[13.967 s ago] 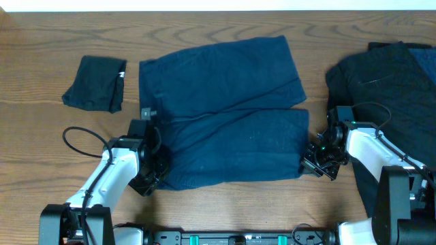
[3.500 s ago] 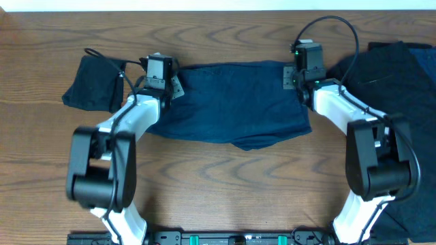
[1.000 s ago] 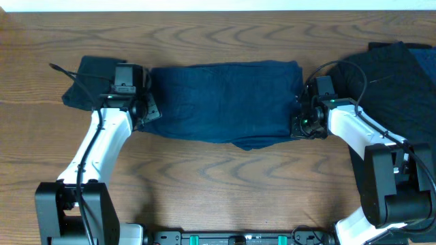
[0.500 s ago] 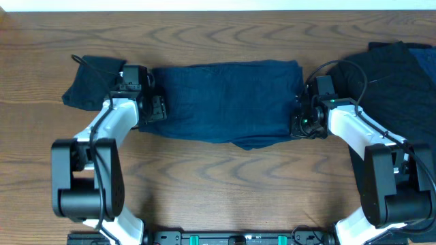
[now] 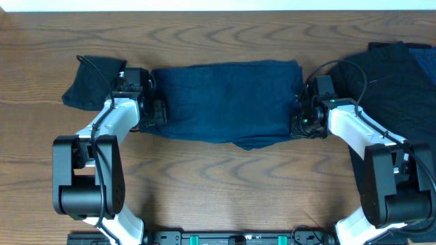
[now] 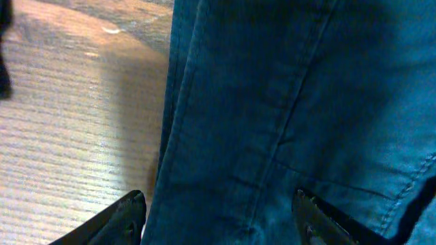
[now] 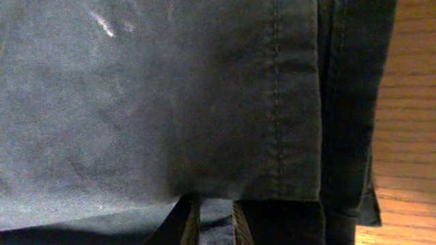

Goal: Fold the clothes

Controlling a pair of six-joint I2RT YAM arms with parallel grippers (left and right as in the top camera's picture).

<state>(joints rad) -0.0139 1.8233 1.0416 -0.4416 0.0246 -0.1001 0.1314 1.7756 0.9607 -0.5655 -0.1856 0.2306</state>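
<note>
My left gripper grabs the navy blue garment (image 5: pixel 225 99) by its stitched end edge (image 5: pixel 155 76) next, so that end folds over the rest afterwards.
The navy blue garment (image 5: pixel 225 99) lies folded into a wide band across the middle of the table. My left gripper (image 5: pixel 155 112) sits at its left end. In the left wrist view its fingers (image 6: pixel 221 201) are spread wide open over the navy fabric (image 6: pixel 272 102). My right gripper (image 5: pixel 300 126) is at the garment's lower right corner. In the right wrist view its fingers (image 7: pixel 212 207) are close together with a fold of the navy fabric (image 7: pixel 170 88) between them. A folded black garment (image 5: pixel 95 82) lies at the left.
A loose pile of black clothes (image 5: pixel 398 75) covers the right side of the wooden table (image 5: pixel 225 184) and runs off its right edge. The black folded piece lies just left of my left arm.
My left gripper has moved forward to the navy garment's left end. The right arm has also moved, and the garment has been folded narrower.
</note>
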